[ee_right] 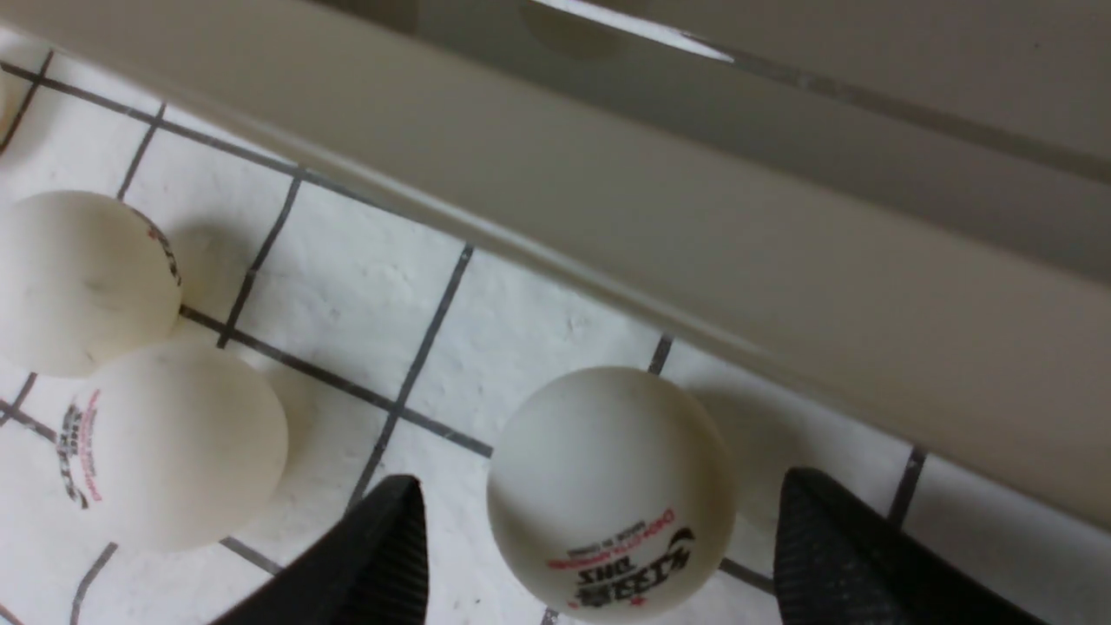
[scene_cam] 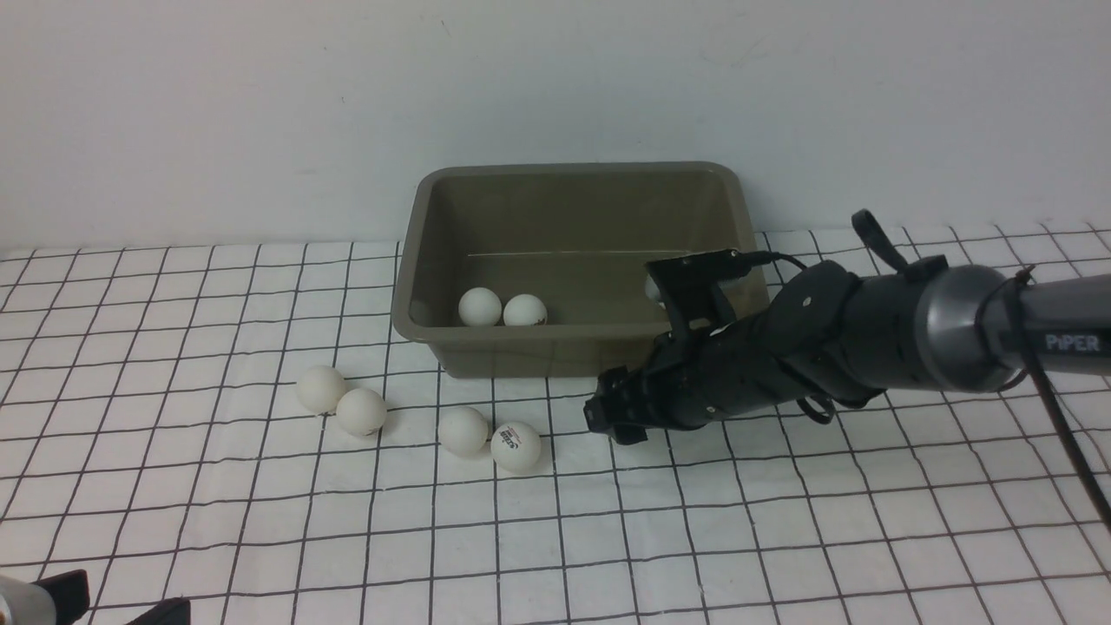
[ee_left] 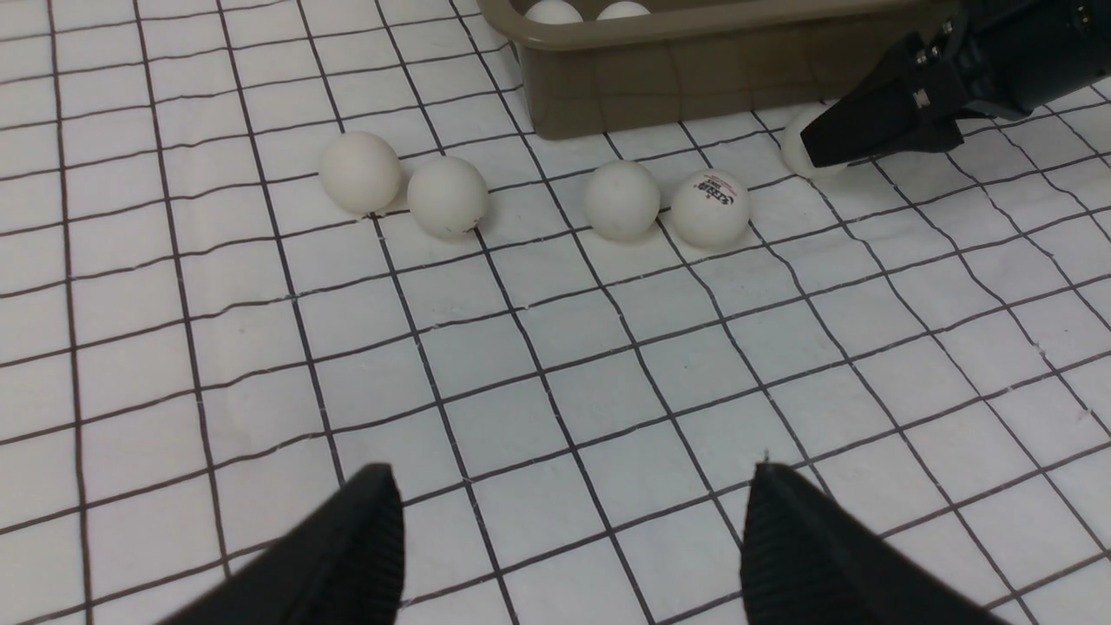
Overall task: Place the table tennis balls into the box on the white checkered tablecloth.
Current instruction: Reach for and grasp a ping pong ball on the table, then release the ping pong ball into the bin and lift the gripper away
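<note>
I should next pick up the logo ball with my right gripper by its sides facing along the box's front side (ee_right: 611,495), because the box's front side is close beside the logo ball.
The olive-grey box (scene_cam: 573,356) stands at the back of the checkered tablecloth (scene_cam: 781,521) with three white balls (scene_cam: 480,306) (scene_cam: 525,310) inside. Four balls lie in front of it on the cloth (scene_cam: 321,388) (scene_cam: 361,411) (scene_cam: 463,430) (scene_cam: 516,447). My right gripper (scene_cam: 608,423) is low by the box's front wall, open, its fingers on either side of a further logo ball (ee_right: 612,490) on the cloth, not touching it. That ball is hidden in the front view but shows in the left wrist view (ee_left: 800,152). My left gripper (ee_left: 573,473) is open and empty, above bare cloth near the front left corner (scene_cam: 113,608).
The box's front wall (ee_right: 694,226) is close beside the ball between my right fingers. Two of the loose balls (ee_right: 78,282) (ee_right: 174,443) lie just beyond the fingertip (ee_right: 382,555). A white wall rises behind the box.
</note>
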`<action>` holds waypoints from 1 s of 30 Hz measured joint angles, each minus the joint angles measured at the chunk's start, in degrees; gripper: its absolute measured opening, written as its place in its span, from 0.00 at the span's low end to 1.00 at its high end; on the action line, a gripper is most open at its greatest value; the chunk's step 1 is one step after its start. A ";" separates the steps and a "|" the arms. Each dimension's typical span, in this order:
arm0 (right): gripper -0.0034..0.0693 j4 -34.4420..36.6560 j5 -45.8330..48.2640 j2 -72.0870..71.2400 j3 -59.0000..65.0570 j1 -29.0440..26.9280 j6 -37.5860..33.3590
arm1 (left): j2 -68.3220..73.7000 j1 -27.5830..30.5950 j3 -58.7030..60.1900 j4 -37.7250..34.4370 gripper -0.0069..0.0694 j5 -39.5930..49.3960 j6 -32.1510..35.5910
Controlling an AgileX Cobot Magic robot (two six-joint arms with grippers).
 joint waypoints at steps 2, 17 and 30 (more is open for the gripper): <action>0.71 0.00 -0.03 0.43 -0.07 0.00 -0.08 | 0.00 0.00 0.00 0.00 0.71 0.00 0.00; 0.52 -1.33 2.91 0.05 -0.26 0.00 -2.18 | 0.00 0.00 0.00 0.00 0.71 0.00 0.00; 0.53 -25.47 22.89 -16.11 -0.26 -1.83 7.66 | 0.00 0.00 0.00 0.00 0.71 0.00 0.00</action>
